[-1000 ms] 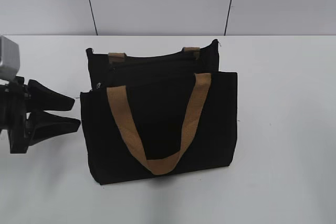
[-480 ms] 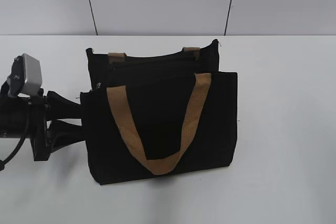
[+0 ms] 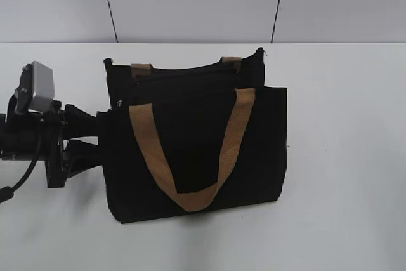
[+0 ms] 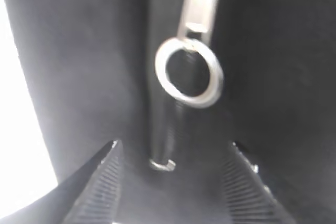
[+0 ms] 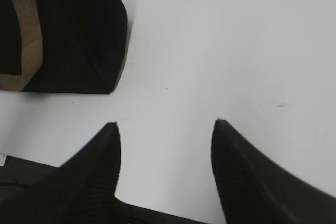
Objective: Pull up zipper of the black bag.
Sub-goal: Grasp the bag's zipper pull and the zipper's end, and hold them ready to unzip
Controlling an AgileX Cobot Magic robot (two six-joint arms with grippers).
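Observation:
I need to grip the zipper with my left gripper next by its fabric end (image 4: pixel 164 182) beside the zipper's end stop, so the silver pull tab (image 4: pixel 199 1) stays free to slide.
The black bag (image 3: pixel 190 150) lies on the white table, one tan handle (image 3: pixel 193 198) across its front. My left gripper (image 3: pixel 95 134) is open at the bag's left edge, both fingers pointing at the bag's side. In the left wrist view the open gripper (image 4: pixel 174 144) faces the zipper (image 4: pixel 163 124), which runs up the middle between the fingers. Its silver pull tab (image 4: pixel 199 1) with a metal ring (image 4: pixel 210 95) lies just ahead, untouched. My right gripper (image 5: pixel 165 123) is open and empty over bare table, away from the bag's corner (image 5: pixel 68 35); it is outside the exterior view.
The white table (image 3: pixel 342 157) stretches to the right of the bag and in front of it. A grey panelled wall (image 3: pixel 190 4) stands behind. A small silver zipper end stop (image 4: pixel 161 164) lies between the left fingers.
My left gripper has moved right, from clear of the bag to its left edge, and its fingers now both point at that edge. The bag has not moved.

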